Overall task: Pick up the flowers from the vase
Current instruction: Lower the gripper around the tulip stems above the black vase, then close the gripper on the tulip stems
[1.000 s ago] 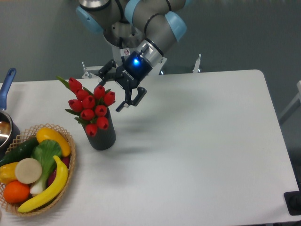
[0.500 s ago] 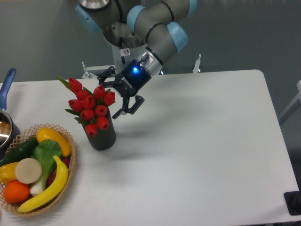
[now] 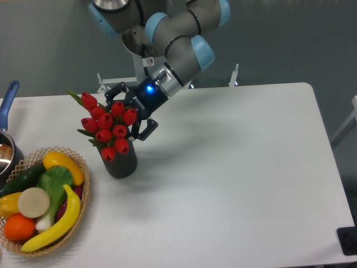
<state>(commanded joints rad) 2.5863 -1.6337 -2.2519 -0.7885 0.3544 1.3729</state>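
Note:
Next, my gripper grabs the flowers' stems to lift the flowers (image 3: pixel 106 128) out of the black vase (image 3: pixel 121 162).
A bunch of red tulip flowers (image 3: pixel 106 128) with green leaves stands in the matte black vase (image 3: pixel 121 162) at the left of the white table. My gripper (image 3: pixel 124 115) is open, its black fingers reaching in from the right around the upper right buds of the bunch. One finger (image 3: pixel 143 130) shows just right of the buds, the other (image 3: pixel 113 92) behind the top of the bunch. I cannot tell whether the fingers touch the buds. The stems are hidden inside the vase.
A round wicker basket (image 3: pixel 78 215) of colourful fruit and vegetables sits at the front left, close to the vase. A pot with a blue handle (image 3: pixel 8 100) is at the left edge. The table (image 3: pixel 234 167) stretches to the right.
My gripper has moved left and slightly down, from beside the bunch to around its upper right buds. The flowers and vase have not moved.

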